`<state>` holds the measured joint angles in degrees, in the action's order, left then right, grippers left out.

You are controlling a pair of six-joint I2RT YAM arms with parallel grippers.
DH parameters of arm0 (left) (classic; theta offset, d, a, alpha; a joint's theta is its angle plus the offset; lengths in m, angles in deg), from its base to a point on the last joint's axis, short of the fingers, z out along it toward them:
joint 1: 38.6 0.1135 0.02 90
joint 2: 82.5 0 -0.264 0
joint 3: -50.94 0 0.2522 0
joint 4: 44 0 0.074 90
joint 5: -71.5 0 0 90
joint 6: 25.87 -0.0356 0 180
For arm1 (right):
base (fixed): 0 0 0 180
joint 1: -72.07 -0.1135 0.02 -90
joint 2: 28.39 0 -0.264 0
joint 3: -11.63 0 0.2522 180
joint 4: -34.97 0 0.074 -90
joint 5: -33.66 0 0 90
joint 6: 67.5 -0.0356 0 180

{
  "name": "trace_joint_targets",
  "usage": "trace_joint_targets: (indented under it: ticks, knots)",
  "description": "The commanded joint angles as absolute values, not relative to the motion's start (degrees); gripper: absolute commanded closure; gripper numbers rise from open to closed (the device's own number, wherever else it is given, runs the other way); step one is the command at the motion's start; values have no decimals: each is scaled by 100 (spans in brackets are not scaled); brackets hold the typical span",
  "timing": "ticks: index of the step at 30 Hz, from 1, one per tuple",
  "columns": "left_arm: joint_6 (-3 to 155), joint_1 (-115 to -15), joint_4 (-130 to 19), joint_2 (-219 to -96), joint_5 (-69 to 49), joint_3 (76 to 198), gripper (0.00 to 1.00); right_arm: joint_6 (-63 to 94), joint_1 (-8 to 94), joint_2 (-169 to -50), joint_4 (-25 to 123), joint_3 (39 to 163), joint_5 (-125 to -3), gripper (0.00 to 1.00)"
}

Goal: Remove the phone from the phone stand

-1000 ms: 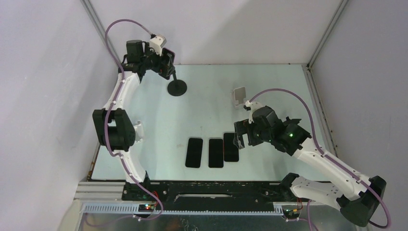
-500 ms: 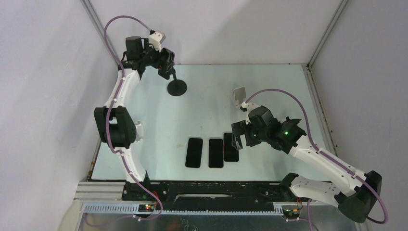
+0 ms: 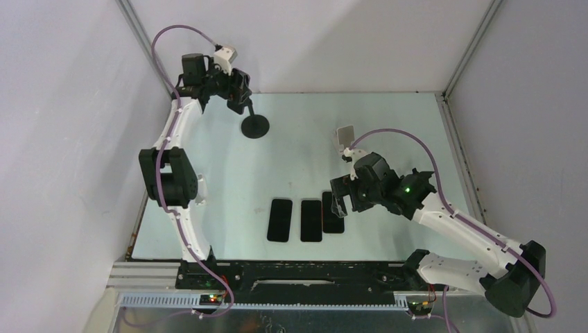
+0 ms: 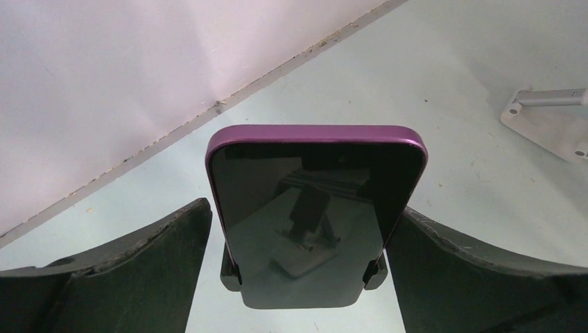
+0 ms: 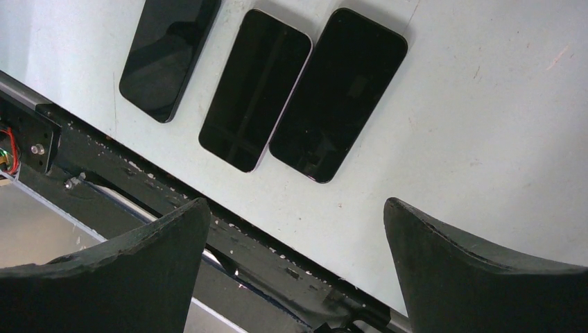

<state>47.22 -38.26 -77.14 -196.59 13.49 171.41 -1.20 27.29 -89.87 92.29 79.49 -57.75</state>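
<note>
My left gripper should close on the phone (image 4: 311, 216) now, because the gripper's fingers reach past the top edge of the phone.
A purple-edged phone (image 4: 315, 201) with a dark screen stands upright in the cradle (image 4: 301, 295) of a black phone stand, whose round base (image 3: 255, 126) sits toward the table's back, left of centre. My left gripper (image 3: 238, 91) is open and straddles the phone. In the left wrist view (image 4: 301, 208) its fingers (image 4: 159, 257) sit either side of the phone with narrow gaps. In the top view the phone is mostly hidden by the gripper. My right gripper (image 3: 339, 201) is open and empty, hovering over the near middle of the table.
Three dark phones (image 3: 279, 219) (image 3: 311, 220) (image 3: 333, 214) lie flat in a row near the front edge; they also show in the right wrist view (image 5: 255, 90). An empty white stand (image 3: 344, 139) stands mid-right. The black front rail (image 5: 139, 173) borders the table.
My right gripper has drifted a little left over the row of phones. My left gripper has shifted slightly at the stand; the phone stays in the cradle.
</note>
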Motion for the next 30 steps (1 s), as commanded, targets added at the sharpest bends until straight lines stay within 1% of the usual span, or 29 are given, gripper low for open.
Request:
trace_joint_targets:
  ticks: [1, 5, 6, 7, 8, 9, 10, 11, 12, 13, 14, 15, 17, 23, 25, 30]
  knots:
    - [4862, -3710, -7510, -19664, 1467, 17422, 4, -95, 2698, -9013, 9010, 7979, -5849, 2]
    - [4964, -3710, -7436, -19647, 1451, 17416, 17, -119, 2691, -9039, 8998, 7979, -5872, 2]
    - [4981, -3710, -7415, -19642, 1441, 17418, 23, -122, 2692, -9054, 8996, 7979, -5878, 2]
    - [5018, -3710, -7409, -19642, 1443, 17416, 26, -127, 2686, -9054, 8996, 7979, -5879, 2]
    - [5047, -3706, -7404, -19635, 1467, 17414, 32, -131, 2675, -9058, 8989, 7977, -5886, 2]
    - [5058, -3707, -7399, -19625, 1487, 17395, 35, -136, 2678, -9061, 8988, 7974, -5887, 2]
    - [5085, -3708, -7384, -19602, 1538, 17382, 42, -139, 2666, -9062, 8987, 7978, -5882, 2]
    - [5108, -3710, -7376, -19591, 1558, 17350, 46, -147, 2665, -9062, 8987, 7978, -5876, 2]
    - [5175, -3710, -7354, -19565, 1606, 17337, 61, -152, 2661, -9062, 8989, 7979, -5868, 2]
    - [5231, -3712, -7339, -19554, 1605, 17323, 79, -157, 2662, -9062, 8988, 7979, -5865, 2]
    - [5408, -3711, -7281, -19525, 1549, 17319, 86, -157, 2656, -9067, 8983, 7979, -5863, 2]
    - [5511, -3710, -7254, -19504, 1515, 17314, 95, -162, 2648, -9065, 8986, 7975, -5862, 2]
    - [5727, -3710, -7222, -19447, 1482, 17324, 98, -166, 2636, -9058, 8987, 7979, -5862, 2]
    - [5784, -3796, -7122, -18881, 1399, 17004, 94, -166, 2614, -8967, 9008, 7979, -5766, 2]
    - [5731, -3903, -7061, -18647, 1433, 16803, 99, -158, 2611, -8894, 9002, 7979, -5712, 2]
    - [5495, -4286, -6861, -18083, 1442, 16152, 100, -84, 2628, -8632, 8990, 7975, -5652, 1]
